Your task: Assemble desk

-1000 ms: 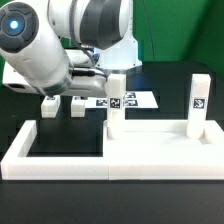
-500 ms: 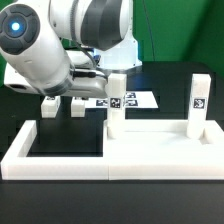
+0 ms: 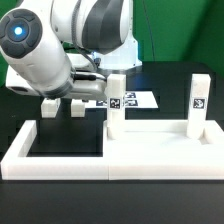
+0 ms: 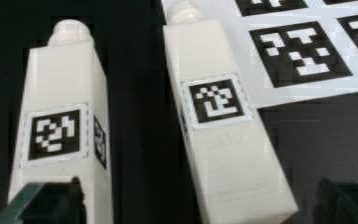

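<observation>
The gripper isn't ready to close yet: the end of one finger is above the leg beside the one nearer the printed sheet. It should move about 4 cm across, over the leg nearer the sheet, and lower about 2 cm first, then close on that leg.
The desk's white tabletop lies at the exterior view's right, with two tagged legs standing upright on it. Two more white legs lie on the black table under the arm's hand. The wrist view shows them side by side, tags facing up. My gripper is open above them. One leg lies between the fingers. The other leg lies partly under one fingertip. Nothing is held.
The long white border frame runs along the front and the exterior view's left. The marker board lies flat just behind the tabletop, close to the loose legs. The robot arm fills the upper left.
The arm has shifted only slightly over the two loose legs. The jaws stay open and no part has moved.
</observation>
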Robot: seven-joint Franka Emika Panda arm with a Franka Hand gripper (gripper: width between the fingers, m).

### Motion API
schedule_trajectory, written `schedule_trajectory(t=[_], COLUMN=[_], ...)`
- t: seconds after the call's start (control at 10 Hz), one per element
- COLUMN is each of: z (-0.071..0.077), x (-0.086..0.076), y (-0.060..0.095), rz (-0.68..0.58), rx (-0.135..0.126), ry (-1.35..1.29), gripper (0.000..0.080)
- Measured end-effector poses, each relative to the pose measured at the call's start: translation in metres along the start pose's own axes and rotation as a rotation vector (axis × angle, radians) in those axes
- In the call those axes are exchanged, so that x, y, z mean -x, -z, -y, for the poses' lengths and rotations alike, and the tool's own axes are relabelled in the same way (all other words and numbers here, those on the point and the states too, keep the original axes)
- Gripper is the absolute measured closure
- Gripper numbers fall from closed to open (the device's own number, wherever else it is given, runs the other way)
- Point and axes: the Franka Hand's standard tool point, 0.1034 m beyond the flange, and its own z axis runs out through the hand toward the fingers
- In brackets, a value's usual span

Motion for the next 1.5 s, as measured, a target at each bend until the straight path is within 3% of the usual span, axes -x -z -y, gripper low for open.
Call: schedule_trajectory(t=[0.4,0.8,1.2,1.5], z=[-0.001,0.002,0.014,0.014], x=[0.001,0.014,0.014,0.010], y=[-0.001,-0.013,-0.020,-0.031], rz=[0.002,0.027,0.040,0.060], rx=[-0.005,-0.016,-0.003,0.002], ry=[-0.002,-0.002,0.015,0.014], gripper=[0.0150,0.0150,0.0150,0.0150])
